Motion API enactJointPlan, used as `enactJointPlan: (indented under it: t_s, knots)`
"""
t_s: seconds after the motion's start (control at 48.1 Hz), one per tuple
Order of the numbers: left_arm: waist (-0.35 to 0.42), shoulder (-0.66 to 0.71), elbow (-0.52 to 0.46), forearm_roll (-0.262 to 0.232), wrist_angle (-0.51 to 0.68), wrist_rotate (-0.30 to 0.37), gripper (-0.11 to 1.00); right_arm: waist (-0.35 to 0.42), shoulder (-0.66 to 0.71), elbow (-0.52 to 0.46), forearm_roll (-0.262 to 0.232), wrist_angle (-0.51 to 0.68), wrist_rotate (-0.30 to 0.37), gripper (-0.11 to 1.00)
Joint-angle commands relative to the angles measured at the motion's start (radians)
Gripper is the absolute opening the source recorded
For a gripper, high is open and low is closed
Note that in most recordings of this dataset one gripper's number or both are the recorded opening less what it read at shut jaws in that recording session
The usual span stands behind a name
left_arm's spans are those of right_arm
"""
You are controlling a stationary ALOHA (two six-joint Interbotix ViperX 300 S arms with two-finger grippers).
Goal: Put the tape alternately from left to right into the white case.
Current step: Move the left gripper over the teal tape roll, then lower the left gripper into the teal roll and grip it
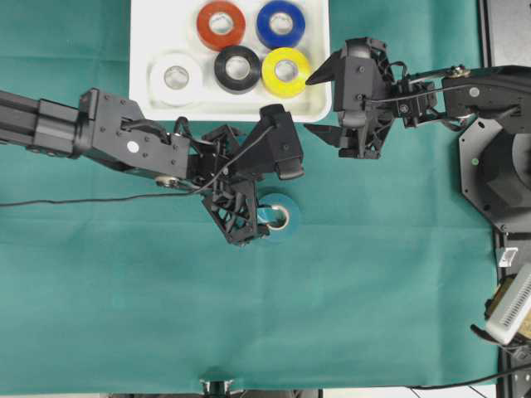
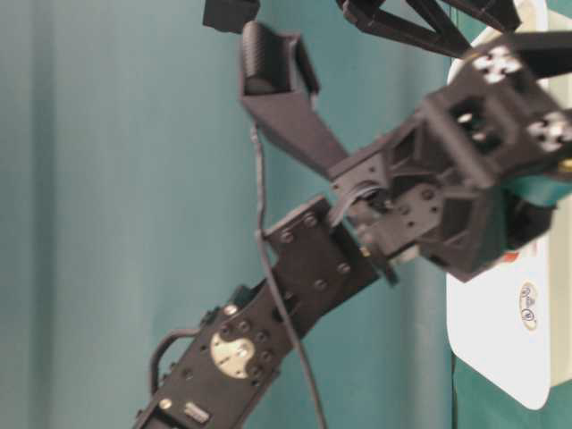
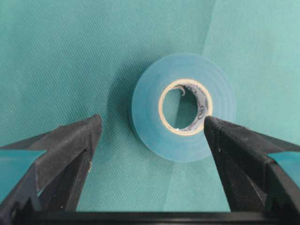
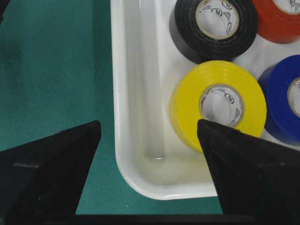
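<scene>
My left gripper's fingers hover above the teal roll (image 1: 280, 217), short of its core, so they lower toward the core first, and closing on the roll comes after.
The white case (image 1: 319, 104) lies at the back middle and holds orange-red (image 1: 221, 25), blue (image 1: 280, 23), white (image 1: 175, 77), black (image 1: 237, 69) and yellow tape (image 1: 286, 72). A teal roll (image 1: 280, 217) lies flat on the cloth in front of the case. My left gripper (image 1: 264, 195) hovers over it, open. In the left wrist view the teal roll (image 3: 183, 107) sits just ahead of the gripper (image 3: 152, 124), nearer the right finger (image 3: 234, 145). My right gripper (image 1: 315, 104) is open and empty above the case's near right corner (image 4: 140, 183), by the yellow roll (image 4: 218, 103).
Green cloth (image 1: 124, 290) covers the table. A black cable (image 1: 83, 201) trails left from the left arm. The right arm's base (image 1: 498, 166) and a pale box (image 1: 510, 307) stand at the right edge. The table-level view shows the left arm (image 2: 295, 268) close up beside the case (image 2: 500, 349).
</scene>
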Motion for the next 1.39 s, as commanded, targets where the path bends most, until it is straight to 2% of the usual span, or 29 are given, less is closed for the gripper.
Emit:
enactJointPlan:
  t_s: [0.0,0.561,0.977,1.081,1.268,1.289,1.372]
  knots:
    - [0.003,-0.012,-0.037,-0.003,-0.003,-0.003,0.99,0.006,-0.02,-0.006,-0.002,-0.006,0.003,0.86]
    - [0.014,0.078,-0.091,-0.003,0.005,-0.005,0.99,0.017,-0.018,0.0,-0.002,-0.008,0.006,0.86]
    - [0.018,0.087,-0.083,0.0,0.021,-0.035,0.96,0.017,-0.018,0.002,-0.002,-0.006,0.006,0.86]
    - [0.015,0.087,-0.084,0.0,0.021,-0.035,0.8,0.017,-0.018,0.002,-0.003,-0.006,0.006,0.86]
    - [0.015,0.078,-0.087,0.0,0.021,-0.032,0.29,0.017,-0.02,0.002,-0.002,-0.008,0.006,0.86]
    - [0.015,0.078,-0.087,0.0,0.021,-0.031,0.26,0.017,-0.018,0.002,-0.002,-0.008,0.006,0.86]
    - [0.015,0.075,-0.084,0.0,0.021,-0.029,0.25,0.017,-0.018,0.0,-0.002,-0.006,0.006,0.86]
